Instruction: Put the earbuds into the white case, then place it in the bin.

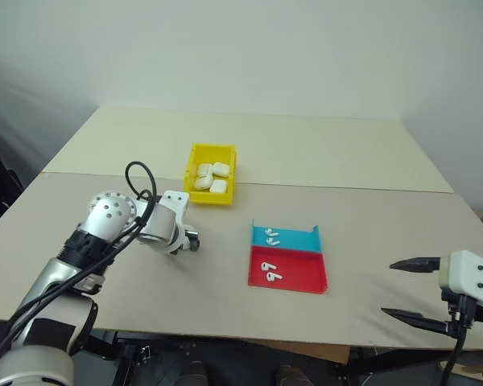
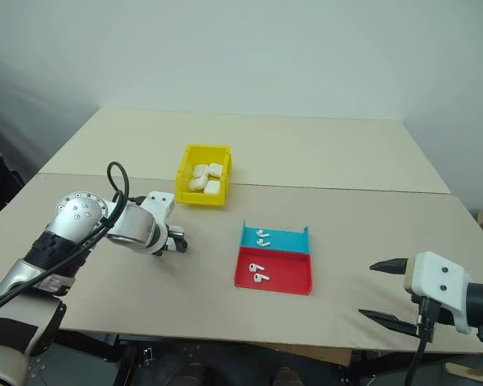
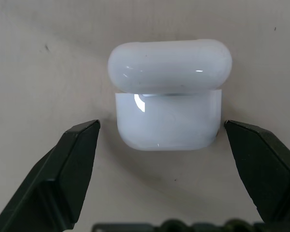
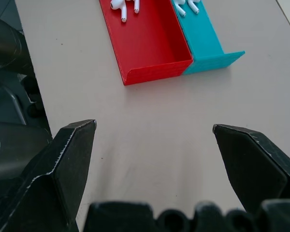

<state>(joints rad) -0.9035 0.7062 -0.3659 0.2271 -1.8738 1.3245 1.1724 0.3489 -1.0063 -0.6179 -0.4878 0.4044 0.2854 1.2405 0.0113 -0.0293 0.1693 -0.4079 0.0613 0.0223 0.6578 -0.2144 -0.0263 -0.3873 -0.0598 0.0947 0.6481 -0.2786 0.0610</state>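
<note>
In the left wrist view the left gripper's fingers stand on either side of the white case's lower body [image 3: 168, 121], so it is time to close on it now.
The white case [image 3: 166, 96] lies on the table with its lid open, seen close in the left wrist view. My left gripper [image 3: 162, 123] is open and points down at it, one black finger on each side, neither touching. In the head views this gripper [image 1: 191, 241] hangs over the table just in front of the yellow bin [image 1: 192, 153]. Two earbuds [image 1: 271, 236] lie in the blue half of a flat tray, and two more earbuds [image 1: 270, 272] in its red half. My right gripper [image 1: 389, 289] is open and empty near the table's front right edge.
Several white cases [image 1: 211, 178] sit inside the yellow bin. The red and blue tray [image 1: 302, 277] lies at mid-table, between the two grippers. A seam runs across the tan table [image 1: 370, 217] under the bin.
</note>
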